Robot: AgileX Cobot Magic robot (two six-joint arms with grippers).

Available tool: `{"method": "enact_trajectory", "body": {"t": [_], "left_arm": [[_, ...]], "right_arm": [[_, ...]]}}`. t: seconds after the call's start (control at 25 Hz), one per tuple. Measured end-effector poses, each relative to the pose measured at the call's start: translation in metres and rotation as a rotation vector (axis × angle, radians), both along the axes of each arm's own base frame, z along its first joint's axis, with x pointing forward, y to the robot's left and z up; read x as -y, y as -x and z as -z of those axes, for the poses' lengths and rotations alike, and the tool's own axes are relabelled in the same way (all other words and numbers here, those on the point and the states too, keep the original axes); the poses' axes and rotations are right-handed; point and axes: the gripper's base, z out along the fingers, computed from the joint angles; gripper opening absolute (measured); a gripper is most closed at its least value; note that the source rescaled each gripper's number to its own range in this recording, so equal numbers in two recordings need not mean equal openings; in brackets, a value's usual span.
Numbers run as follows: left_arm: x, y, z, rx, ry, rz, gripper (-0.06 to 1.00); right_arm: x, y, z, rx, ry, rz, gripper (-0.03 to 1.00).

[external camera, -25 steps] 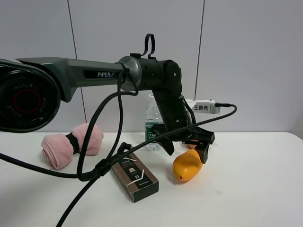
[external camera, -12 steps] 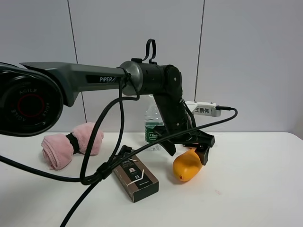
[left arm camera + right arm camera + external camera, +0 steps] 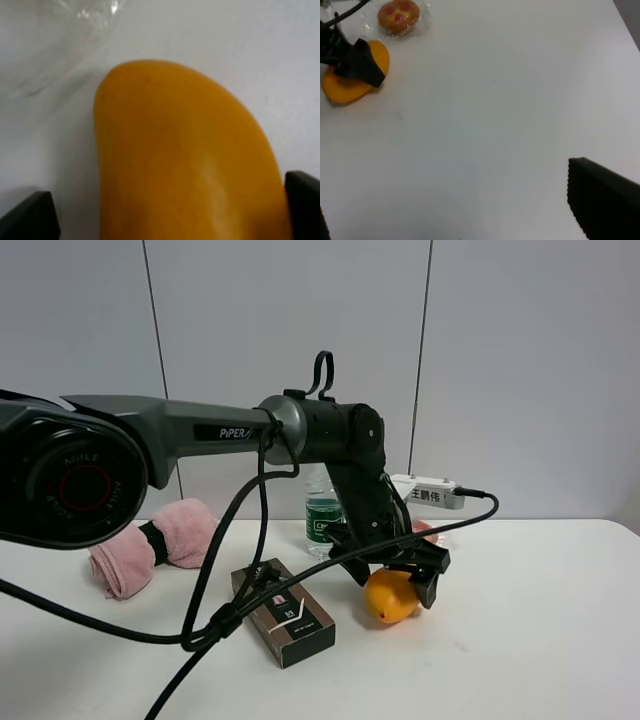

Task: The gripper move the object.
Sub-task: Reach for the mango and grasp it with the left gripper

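I will close my left gripper now, because its fingers reach down on both sides of the mango, low over the white table. Closing now would hold it.
The orange-yellow mango (image 3: 388, 600) lies on the white table (image 3: 540, 620) right of the brown box. My left gripper (image 3: 393, 585) is open and low over it, one black finger on each side. In the left wrist view the mango (image 3: 185, 160) fills the space between the fingertips (image 3: 30, 217), with a small gap on one side. In the right wrist view the mango (image 3: 345, 85) lies far off with a left finger (image 3: 362, 62) across it. My right gripper (image 3: 465, 220) is open and empty over bare table; it is out of the high view.
A brown box (image 3: 285, 612) lies left of the mango, under the arm's trailing black cables (image 3: 230, 605). A pink towel (image 3: 150, 545) is at the far left, a water bottle (image 3: 322, 515) behind the gripper. A red-topped pastry in clear wrap (image 3: 398, 15) lies just beyond the mango.
My left arm has come down: the gripper dropped from the mango's upper end to straddle it low near the table. The mango has barely moved.
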Motion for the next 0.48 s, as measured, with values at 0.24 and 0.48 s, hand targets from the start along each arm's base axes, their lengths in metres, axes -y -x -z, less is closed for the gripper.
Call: {"method": "enact_trajectory", "body": {"t": [0.24,0.48], "left_arm": [[0.0000,-0.0001,0.0026,-0.001,-0.003,0.004,0.78],[0.0000,0.0001,0.0032,-0.001,-0.005,0.008,0.16]], "right_arm": [[0.0000,0.0000,0.0000,0.000,0.000,0.000,1.00],[0.0000,0.0000,0.0000,0.000,0.000,0.000,1.00]]}}
